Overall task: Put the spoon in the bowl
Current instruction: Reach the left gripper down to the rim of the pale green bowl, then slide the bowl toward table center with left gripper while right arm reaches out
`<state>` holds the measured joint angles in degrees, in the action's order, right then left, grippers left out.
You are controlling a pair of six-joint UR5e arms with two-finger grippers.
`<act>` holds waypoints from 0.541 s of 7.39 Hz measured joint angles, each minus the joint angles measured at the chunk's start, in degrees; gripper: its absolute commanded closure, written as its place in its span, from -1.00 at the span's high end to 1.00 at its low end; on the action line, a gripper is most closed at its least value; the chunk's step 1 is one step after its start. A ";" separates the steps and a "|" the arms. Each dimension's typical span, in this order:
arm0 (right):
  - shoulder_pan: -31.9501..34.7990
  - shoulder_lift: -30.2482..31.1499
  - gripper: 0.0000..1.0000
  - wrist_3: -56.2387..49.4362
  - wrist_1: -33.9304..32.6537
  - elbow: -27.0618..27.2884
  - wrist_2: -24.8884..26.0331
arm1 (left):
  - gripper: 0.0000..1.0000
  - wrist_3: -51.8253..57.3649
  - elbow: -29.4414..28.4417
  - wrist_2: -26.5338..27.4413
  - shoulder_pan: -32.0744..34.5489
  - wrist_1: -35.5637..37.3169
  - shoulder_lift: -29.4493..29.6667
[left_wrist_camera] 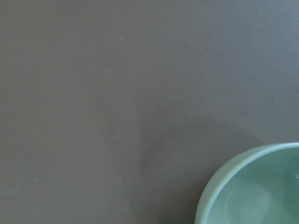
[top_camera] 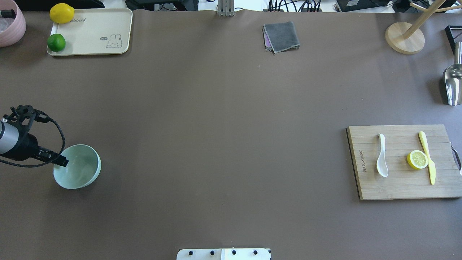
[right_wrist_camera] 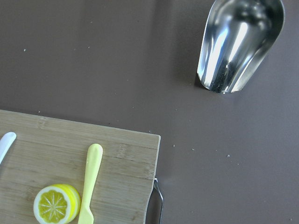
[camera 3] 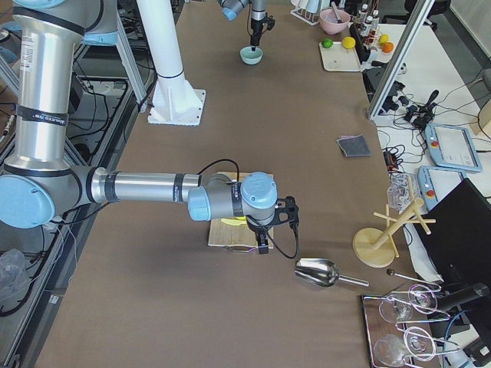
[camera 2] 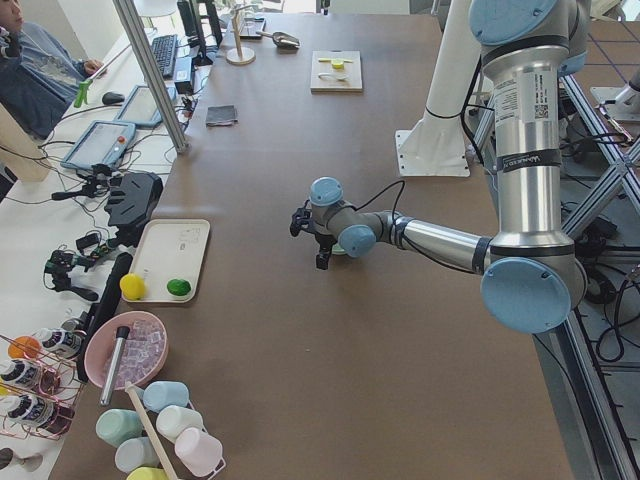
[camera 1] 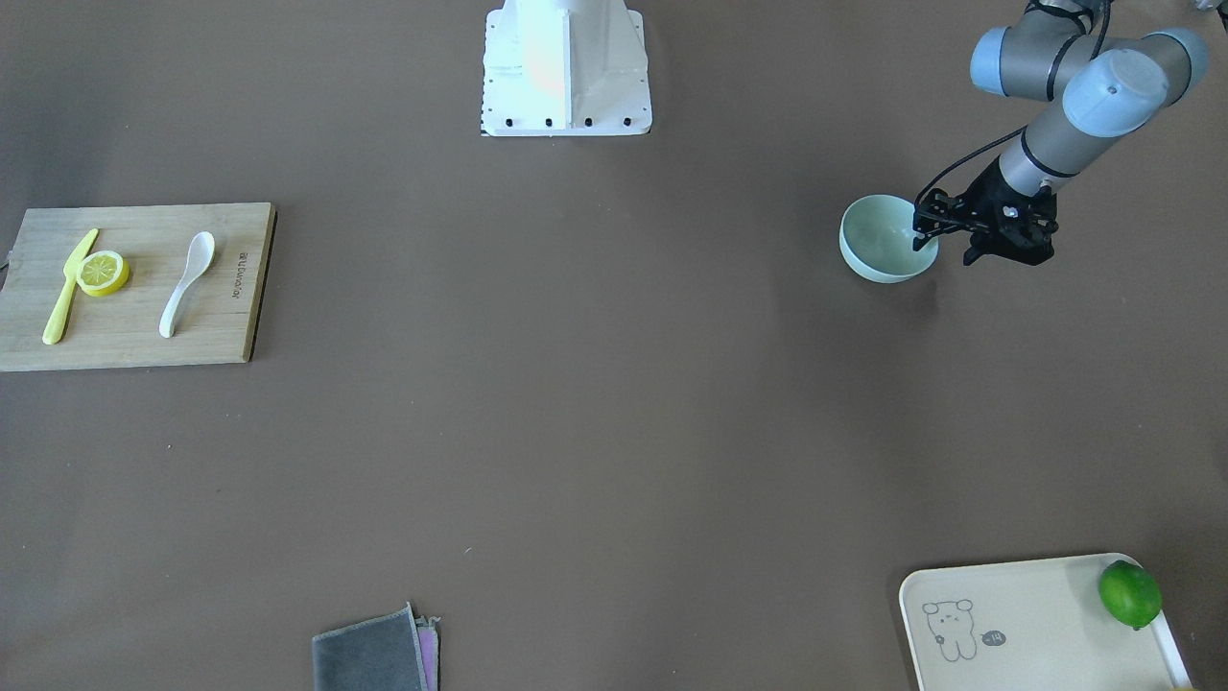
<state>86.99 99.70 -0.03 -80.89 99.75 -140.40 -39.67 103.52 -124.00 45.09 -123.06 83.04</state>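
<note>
The bowl's round body (camera 1: pixel 881 244) is too wide for the fingers, so my left gripper next needs to grip the bowl by its thin rim.
The white spoon (camera 1: pixel 187 283) lies on a wooden cutting board (camera 1: pixel 134 331), scoop toward the robot; it also shows in the overhead view (top_camera: pixel 381 155). Only its handle tip (right_wrist_camera: pixel 5 142) shows in the right wrist view. The mint-green bowl (camera 1: pixel 878 240) stands empty at the other end of the table (top_camera: pixel 81 166). My left gripper (camera 1: pixel 945 251) hangs at the bowl's rim, jaws apart, one finger over the inside and one outside. My right gripper (camera 3: pixel 265 230) hovers over the board's far edge and shows only in the exterior right view, so I cannot tell its state.
A lemon slice (camera 1: pixel 103 274) and a yellow knife (camera 1: pixel 67 288) share the board. A metal scoop (top_camera: pixel 453 85) lies beyond the board. A tray (top_camera: pixel 94 36) with a lime and a lemon, a grey cloth (top_camera: pixel 281 36) and a wooden stand (top_camera: pixel 404 38) are at the far edge.
</note>
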 measured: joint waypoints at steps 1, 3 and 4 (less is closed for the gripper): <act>-0.03 -0.02 1.00 0.34 -0.03 0.00 -0.08 | -0.99 0.03 0.00 0.02 -0.45 -0.11 0.01; -0.06 -0.06 1.00 0.53 0.00 0.00 -0.13 | -1.00 0.01 0.35 -0.13 -0.81 -1.00 0.00; -0.09 -0.09 1.00 0.55 0.01 -0.02 -0.12 | -1.00 -0.09 0.44 -0.37 -0.85 -2.48 -0.04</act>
<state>86.90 99.61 0.52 -80.88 99.74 -140.52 -39.75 103.96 -124.37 44.24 -125.54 83.01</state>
